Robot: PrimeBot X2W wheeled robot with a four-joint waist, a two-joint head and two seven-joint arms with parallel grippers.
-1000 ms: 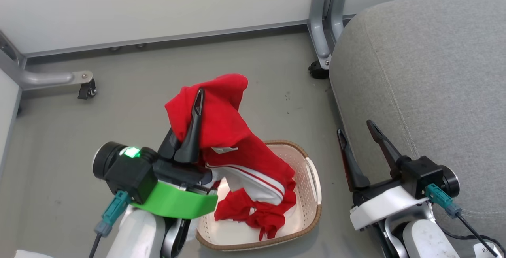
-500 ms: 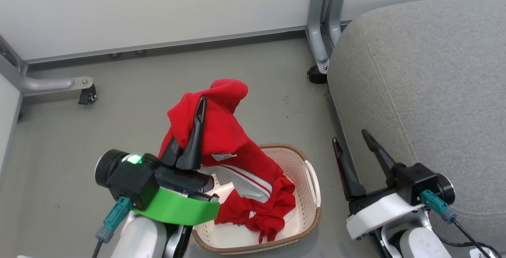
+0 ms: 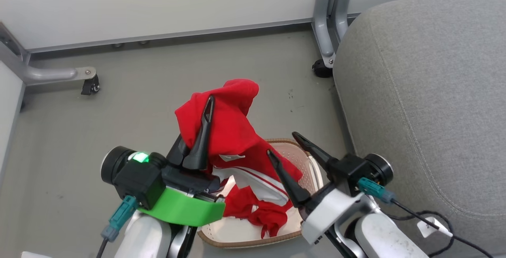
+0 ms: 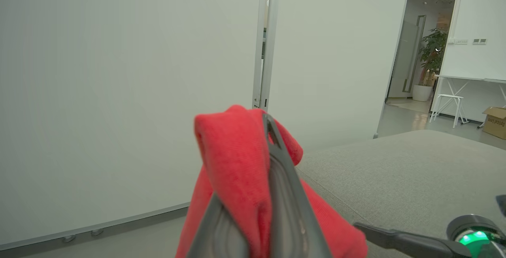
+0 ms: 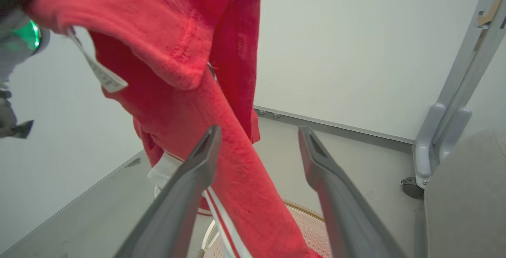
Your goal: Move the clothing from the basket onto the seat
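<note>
Next, my right gripper grabs the red clothing by its lower fold to help move the clothing onto the seat [image 3: 427, 92].
My left gripper [image 3: 208, 100] is shut on the red clothing [image 3: 233, 131] and holds it up above the basket [image 3: 237, 236]. The lower end, with a white striped panel, still trails into the basket. The left wrist view has the clothing [image 4: 233, 151] bunched around my left gripper [image 4: 265, 119]. My right gripper [image 3: 282, 143] stands open over the basket's right side, close to the hanging cloth. In the right wrist view a fold of the clothing [image 5: 237, 179] runs down between the spread fingers of my right gripper [image 5: 259, 131], with a white label tag [image 5: 102, 77] above. The grey seat [image 3: 427, 92] lies to the right.
A white partition wall runs along the back. Its grey metal legs end in casters at the left [image 3: 89, 88] and beside the seat's corner [image 3: 322, 68]. A black cable with a white tag [image 3: 433, 228] hangs from my right arm by the seat's near edge. Grey floor surrounds the basket.
My right gripper has swung left, from beside the seat to over the basket next to the hanging clothing, still open. The left gripper keeps its hold; the camera shifted slightly.
</note>
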